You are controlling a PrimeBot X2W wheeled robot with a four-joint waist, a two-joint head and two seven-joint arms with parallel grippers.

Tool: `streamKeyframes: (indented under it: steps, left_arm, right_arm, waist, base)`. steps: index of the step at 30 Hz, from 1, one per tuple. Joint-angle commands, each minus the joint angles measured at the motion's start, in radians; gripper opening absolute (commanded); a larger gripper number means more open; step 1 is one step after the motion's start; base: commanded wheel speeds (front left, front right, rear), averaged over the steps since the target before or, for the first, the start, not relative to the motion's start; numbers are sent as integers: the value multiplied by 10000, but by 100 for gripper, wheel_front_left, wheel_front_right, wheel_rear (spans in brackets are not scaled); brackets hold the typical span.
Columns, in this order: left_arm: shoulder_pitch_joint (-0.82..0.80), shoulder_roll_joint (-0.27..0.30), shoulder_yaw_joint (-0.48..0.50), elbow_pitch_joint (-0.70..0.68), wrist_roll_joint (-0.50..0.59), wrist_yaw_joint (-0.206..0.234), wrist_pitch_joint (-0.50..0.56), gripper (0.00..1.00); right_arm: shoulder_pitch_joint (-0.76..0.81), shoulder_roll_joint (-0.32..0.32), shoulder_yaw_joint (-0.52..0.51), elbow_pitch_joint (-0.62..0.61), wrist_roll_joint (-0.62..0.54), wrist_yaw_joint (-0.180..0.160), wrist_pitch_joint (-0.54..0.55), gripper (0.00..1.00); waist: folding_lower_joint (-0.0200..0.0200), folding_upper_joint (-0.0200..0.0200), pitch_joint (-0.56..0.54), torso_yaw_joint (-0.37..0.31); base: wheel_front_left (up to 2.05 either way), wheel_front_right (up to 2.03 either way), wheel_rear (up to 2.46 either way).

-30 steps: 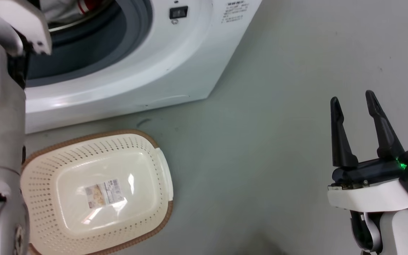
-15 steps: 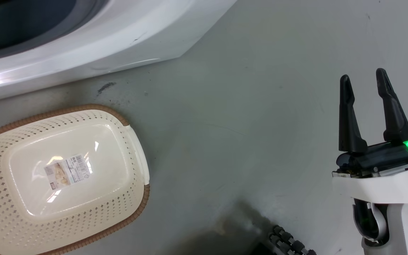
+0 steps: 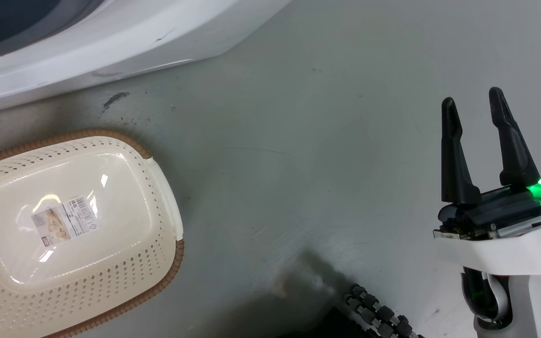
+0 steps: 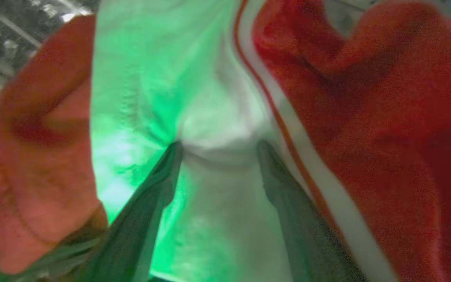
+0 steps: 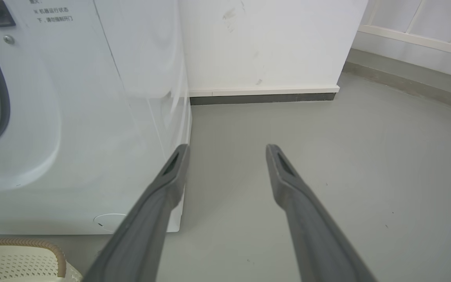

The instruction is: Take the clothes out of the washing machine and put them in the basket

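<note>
A soft crease rises in the garment's white inner side while the red cloth (image 4: 366, 117) lies slack around it. My left gripper pinches that white crease (image 4: 220, 146) next.
In the left wrist view my left gripper (image 4: 219, 145) is open, with both tips pressed into the white inner side of a red garment (image 4: 210, 98) that has a white-striped edge. More red cloth (image 4: 366, 117) lies to the right and a red fold (image 4: 41, 137) to the left. The perforated steel drum (image 4: 10, 35) shows behind. The washing machine (image 3: 111, 42) crosses the head view's top left. Below it on the floor the cream basket (image 3: 169, 267) holds only a label. My right gripper (image 3: 472, 96) is open over bare floor, right of the machine (image 5: 73, 117) and the basket (image 5: 22, 250).
A white wall with a dark skirting (image 5: 264, 98) stands behind the washing machine. Grey floor stretches to the right. A dark scuff (image 3: 113, 99) marks the floor between machine and basket. A black ribbed part (image 3: 378, 314) shows at the head view's bottom edge.
The head camera has tilted down and right: machine and basket slide up-left in the picture and the porthole mostly leaves it. The left forearm no longer shows. The right gripper stays open.
</note>
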Motion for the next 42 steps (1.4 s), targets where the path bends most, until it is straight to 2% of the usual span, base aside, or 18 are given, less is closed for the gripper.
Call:
streamKeyframes:
  steps: [1, 8, 9, 10, 17, 23, 42]
  left_arm:
    - [-61, 56, -59, 54, -107, -2, 107, 100]
    - [301, 123, -387, 207, -492, -5, 364, 100]
    - [331, 117, -437, 194, -560, -10, 372, 73]
    - [329, 145, -455, 137, -609, -10, 250, 0]
    - [274, 239, -732, -123, -826, -4, -428, 0]
    - [615, 195, -1048, -269, -1152, -4, -1341, 0]
    - [3851, -528, -2447, -1285, -3124, -5, -4962, 0]
  right_arm:
    - [-39, 19, 24, -51, 73, -7, -25, 100]
    - [-116, 19, 44, -95, 115, -7, -25, 100]
    - [-126, 19, 32, -94, 123, -7, -24, 100]
    - [-138, 19, 21, -99, 121, -7, -24, 100]
    - [-206, 19, -30, -35, 34, -7, -24, 100]
    - [-140, 19, -70, 51, -98, -7, -24, 100]
    - [451, 13, -440, 597, -1217, -7, -24, 100]
  waist:
    - [-1, 0, 43, -10]
    - [-1, 0, 152, -13]
    - [-1, 0, 161, -6]
    - [-1, 0, 166, 2]
    - [-1, 0, 60, 87]
    - [-1, 0, -441, 336]
    - [-1, 0, -3058, 1941]
  base:
    - [0, 0, 0]
    - [0, 0, 0]
    - [0, 0, 0]
    - [0, 0, 0]
    - [0, 0, 0]
    - [0, 0, 0]
    - [0, 0, 0]
